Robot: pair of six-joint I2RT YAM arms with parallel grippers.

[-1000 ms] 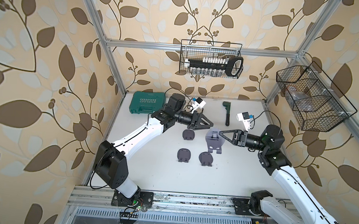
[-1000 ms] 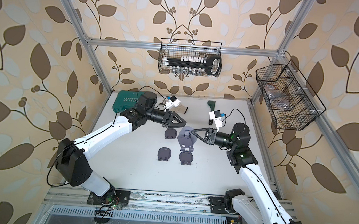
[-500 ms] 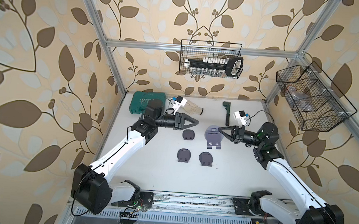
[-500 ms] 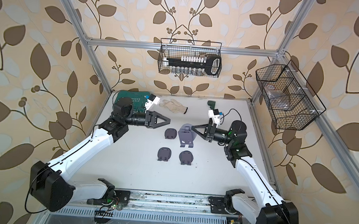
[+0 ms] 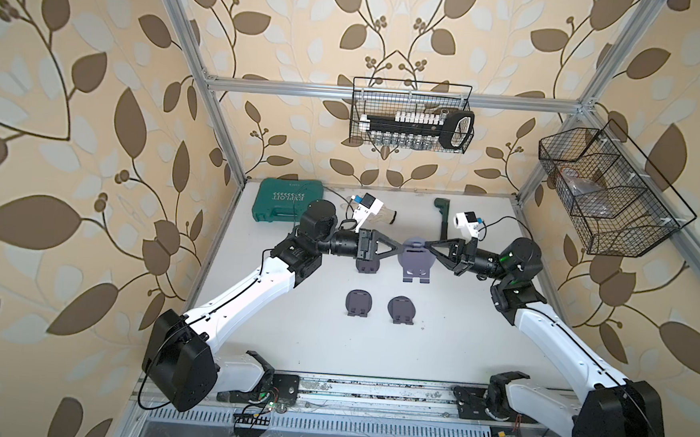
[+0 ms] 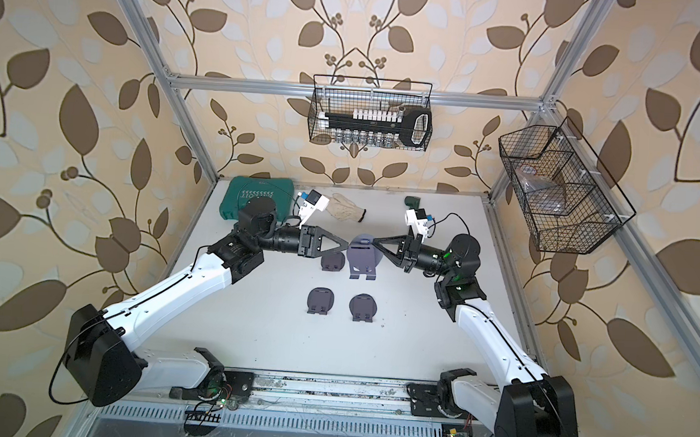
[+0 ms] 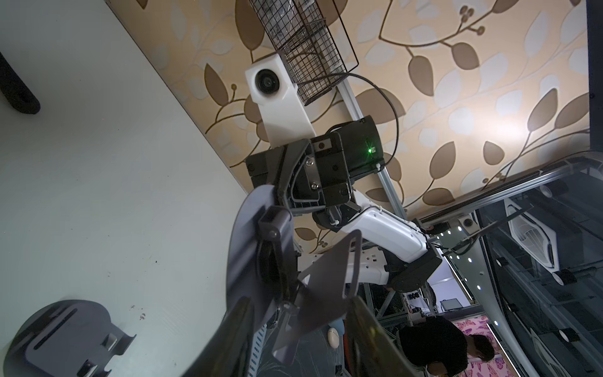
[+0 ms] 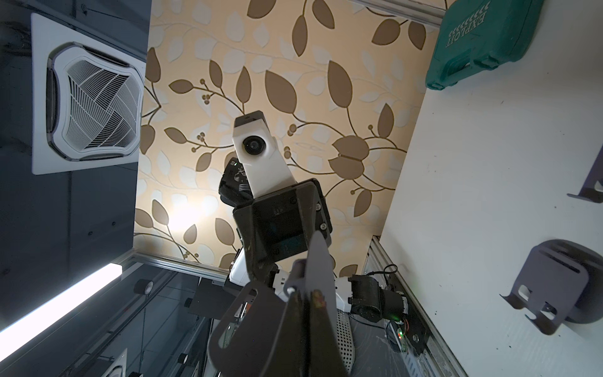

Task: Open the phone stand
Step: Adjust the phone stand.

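I need to grab only its hinged flap point(image 7: 329, 284) with my left gripper next, and leave the round plate to my right gripper. Then the phone stand can be opened.
A grey phone stand point(image 5: 416, 260) point(image 6: 362, 258) hangs in the air over the middle of the table, between my two grippers. My right gripper point(image 5: 426, 244) point(image 8: 306, 313) is shut on the thin edge of its plate point(image 8: 248, 320). From the opposite side, my left gripper point(image 5: 400, 246) point(image 7: 297, 339) stands open. The stand's round plate point(image 7: 241, 244) and its hinged flap point(image 7: 329, 284) lie between the left fingers point(image 7: 235, 336). The flap is swung partly away from the plate.
Three more grey stands lie flat on the table point(image 5: 290, 349): one point(image 5: 367, 266) just under the left gripper, two point(image 5: 359, 304) point(image 5: 402, 310) nearer the front. A green tool case point(image 5: 289, 201), a glove point(image 5: 386, 215) and a dark tool point(image 5: 442, 217) lie at the back. Wire baskets point(image 5: 410, 121) point(image 5: 608, 193) hang on the walls.
My right gripper has moved the stand slightly. My left gripper drew back to the left, then came in again, and now has the stand's plate and flap between its fingers.
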